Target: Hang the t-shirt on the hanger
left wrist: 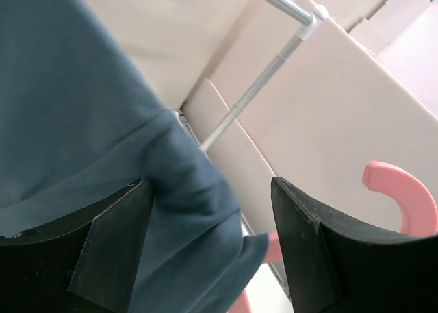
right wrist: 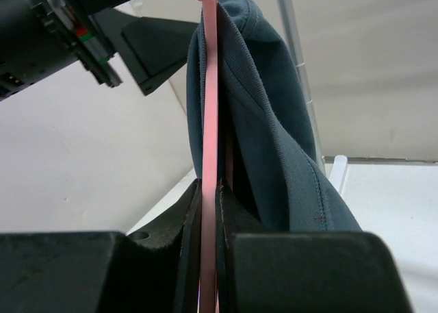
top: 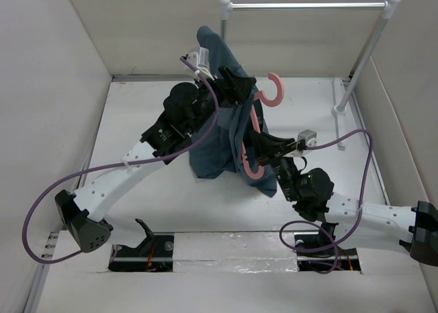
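The t-shirt should next be grabbed by its upper-edge fold (left wrist: 217, 214) beside the hanger's hook (left wrist: 404, 190) with the robot's left gripper, so the right gripper can let go of the hanger.
The dark teal t-shirt (top: 217, 131) hangs draped over the pale pink hanger (top: 274, 91), held up above the middle of the table. My right gripper (top: 259, 154) is shut on the hanger's lower frame; in the right wrist view the pink bar (right wrist: 209, 121) runs straight up between its closed fingers (right wrist: 236, 220), with the shirt (right wrist: 274, 121) folded over its right side. My left gripper (top: 236, 85) stands open at the shirt's upper edge. In the left wrist view a fold of cloth (left wrist: 185, 210) lies between its spread fingers (left wrist: 116, 248), beside the left one, and the hanger's hook (left wrist: 404, 190) shows at the right.
A white-and-silver rail (top: 308, 5) on white posts stands at the back right, its foot (top: 340, 111) on the table. White walls enclose the table on the left, back and right. Purple cables loop from both arms.
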Controlling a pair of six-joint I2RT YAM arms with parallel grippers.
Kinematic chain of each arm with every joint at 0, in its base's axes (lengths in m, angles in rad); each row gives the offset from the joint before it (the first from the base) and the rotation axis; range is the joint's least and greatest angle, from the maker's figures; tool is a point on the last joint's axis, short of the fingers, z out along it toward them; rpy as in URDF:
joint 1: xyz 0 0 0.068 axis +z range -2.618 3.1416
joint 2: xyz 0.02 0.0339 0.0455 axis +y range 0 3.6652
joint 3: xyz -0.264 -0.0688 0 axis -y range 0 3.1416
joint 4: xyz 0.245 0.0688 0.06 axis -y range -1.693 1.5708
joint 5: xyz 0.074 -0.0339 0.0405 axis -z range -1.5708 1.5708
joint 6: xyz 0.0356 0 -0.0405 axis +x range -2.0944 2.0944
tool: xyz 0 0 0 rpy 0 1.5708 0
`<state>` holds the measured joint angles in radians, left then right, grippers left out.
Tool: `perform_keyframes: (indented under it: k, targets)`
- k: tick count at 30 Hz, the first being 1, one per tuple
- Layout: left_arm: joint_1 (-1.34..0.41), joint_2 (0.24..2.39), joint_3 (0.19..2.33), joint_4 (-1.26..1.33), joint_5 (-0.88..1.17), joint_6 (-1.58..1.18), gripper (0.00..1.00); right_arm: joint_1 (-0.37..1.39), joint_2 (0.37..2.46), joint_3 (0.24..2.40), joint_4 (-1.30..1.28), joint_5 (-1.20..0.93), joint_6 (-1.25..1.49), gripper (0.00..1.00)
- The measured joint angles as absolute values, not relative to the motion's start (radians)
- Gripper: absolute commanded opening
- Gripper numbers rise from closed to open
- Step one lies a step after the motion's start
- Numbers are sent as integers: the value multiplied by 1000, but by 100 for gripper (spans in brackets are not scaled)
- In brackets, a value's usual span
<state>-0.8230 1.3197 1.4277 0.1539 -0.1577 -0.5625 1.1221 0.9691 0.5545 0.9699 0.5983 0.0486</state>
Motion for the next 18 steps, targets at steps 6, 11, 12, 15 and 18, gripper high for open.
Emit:
perform_keyframes:
  k: [6, 11, 12, 15, 18]
  targets:
    - [-800, 1354, 1407, 190, -107, -603, 64, 1132, 984, 554, 968, 592, 59, 0]
    - [-772, 1354, 1344, 218, -96, -648, 57, 1134, 1008, 566, 966, 593, 54, 0]
    - [-770, 1354, 1334, 229, -97, -657, 51, 1134, 1017, 573, 965, 595, 53, 0]
    - [-764, 1352, 1312, 267, -98, -681, 31, 1134, 1047, 591, 959, 599, 49, 0]
    - [-762, 1343, 1280, 315, -101, -715, 7, 1134, 1081, 608, 952, 604, 49, 0]
